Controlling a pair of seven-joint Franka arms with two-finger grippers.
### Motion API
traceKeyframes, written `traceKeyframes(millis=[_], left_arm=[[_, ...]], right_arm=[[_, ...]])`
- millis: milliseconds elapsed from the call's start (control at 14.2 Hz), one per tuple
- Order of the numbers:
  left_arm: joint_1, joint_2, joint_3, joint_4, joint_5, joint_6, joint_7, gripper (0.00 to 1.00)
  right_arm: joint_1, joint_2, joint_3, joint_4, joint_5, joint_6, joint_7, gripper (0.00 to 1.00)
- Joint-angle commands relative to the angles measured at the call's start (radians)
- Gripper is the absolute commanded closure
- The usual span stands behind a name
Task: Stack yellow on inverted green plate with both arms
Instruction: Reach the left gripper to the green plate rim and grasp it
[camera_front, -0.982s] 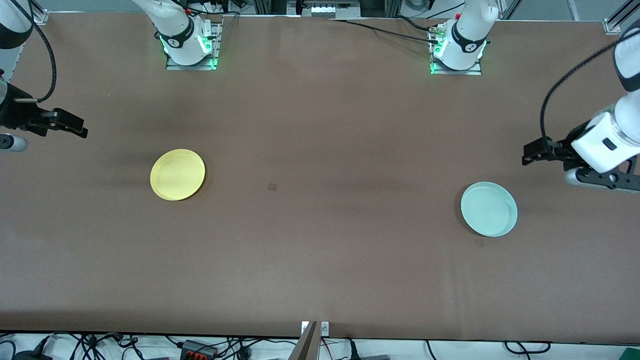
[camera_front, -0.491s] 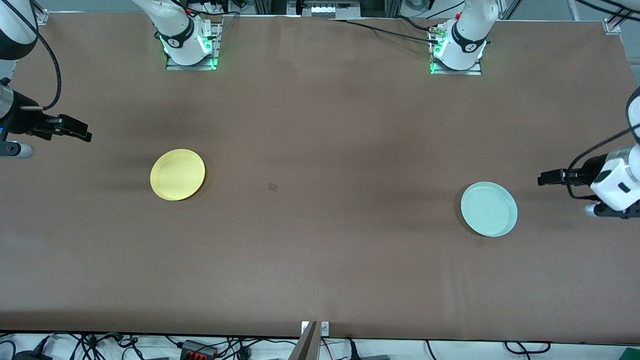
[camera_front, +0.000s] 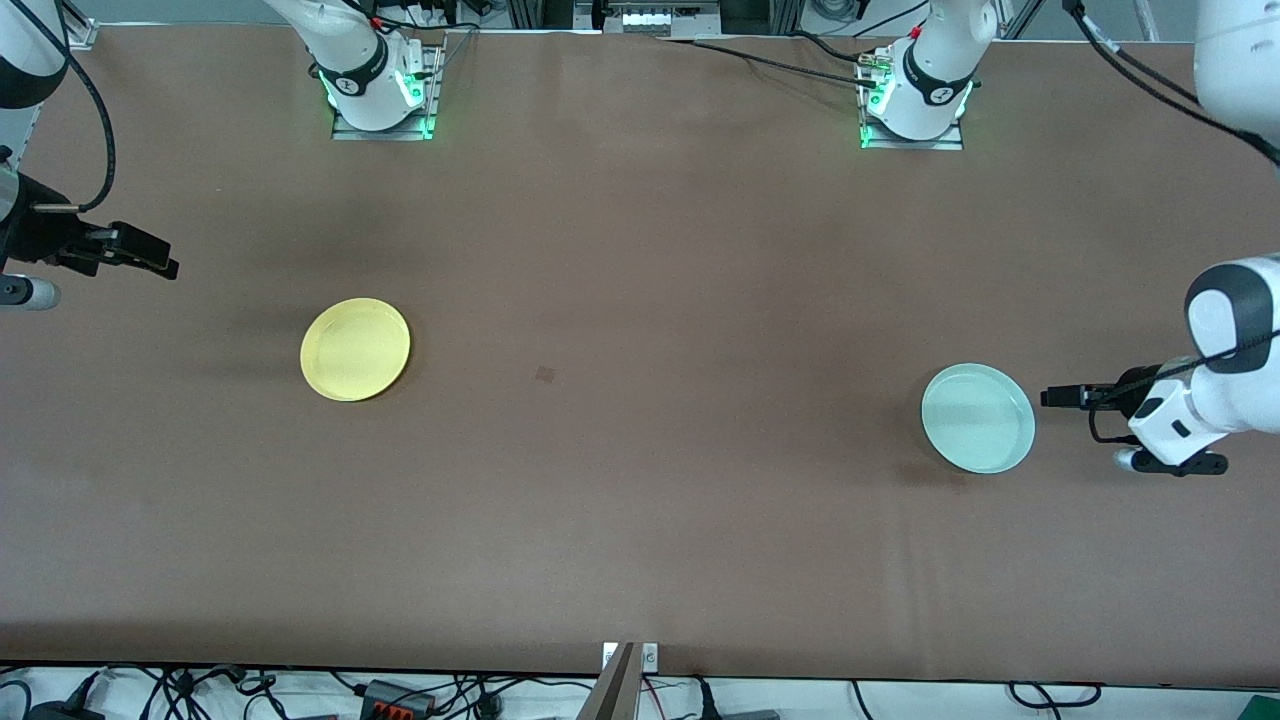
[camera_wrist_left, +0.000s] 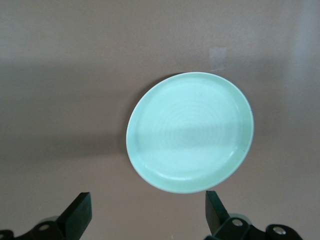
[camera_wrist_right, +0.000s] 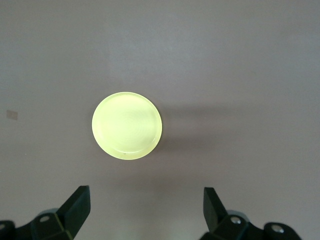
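Note:
I need to turn the pale green plate upside down beneath the yellow plate (camera_front: 355, 349), so my left gripper should grab the rim of the green plate next.
The yellow plate (camera_front: 355, 349) lies flat on the brown table toward the right arm's end; the right wrist view shows it (camera_wrist_right: 127, 125) ahead of the fingers. My right gripper (camera_front: 150, 262) (camera_wrist_right: 145, 199) hovers open and empty, well apart from it, near that end's table edge. The pale green plate (camera_front: 978, 418) (camera_wrist_left: 190, 132) rests hollow side up toward the left arm's end. My left gripper (camera_front: 1058, 397) (camera_wrist_left: 147, 206) stands open and empty just off the plate's rim on the table-end side, pointing at it without touching.
A small dark square mark (camera_front: 545, 374) sits mid-table between the plates. The arm bases (camera_front: 380, 90) (camera_front: 915, 100) stand along the table's edge farthest from the front camera. The table's front edge (camera_front: 640, 672) has cables below it.
The left arm has swung down and in, so its gripper now sits close beside the green plate. The right gripper has barely shifted. Both plates lie where they were.

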Motion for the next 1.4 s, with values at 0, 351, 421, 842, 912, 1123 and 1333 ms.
traceKeyframes(millis=[0, 351, 421, 842, 912, 1123, 1333], left_arm=[[0.033, 0.059, -0.015, 0.003, -0.059, 0.081, 0.141, 0.00], [0.036, 0.092, -0.016, -0.088, -0.059, 0.225, 0.152, 0.12], [0.035, 0.093, -0.016, -0.093, -0.060, 0.230, 0.152, 0.20], [0.038, 0.119, -0.016, -0.092, -0.060, 0.253, 0.154, 0.58], [0.039, 0.126, -0.016, -0.092, -0.060, 0.255, 0.154, 0.62], [0.038, 0.127, -0.016, -0.087, -0.060, 0.256, 0.181, 0.99], [0.039, 0.124, -0.016, -0.078, -0.059, 0.262, 0.189, 0.99]], right_arm=[[0.004, -0.023, 0.008, -0.003, 0.007, -0.001, -0.006, 0.00], [0.011, -0.065, 0.007, -0.069, 0.004, 0.056, -0.005, 0.00], [0.011, -0.074, 0.007, -0.086, 0.004, 0.068, -0.006, 0.00], [0.011, -0.119, 0.007, -0.167, 0.004, 0.099, 0.008, 0.00], [0.011, -0.119, 0.007, -0.176, 0.006, 0.096, 0.009, 0.00], [0.004, -0.106, 0.005, -0.208, 0.003, 0.120, 0.008, 0.00], [0.004, -0.067, 0.005, -0.205, 0.003, 0.160, 0.006, 0.00]])
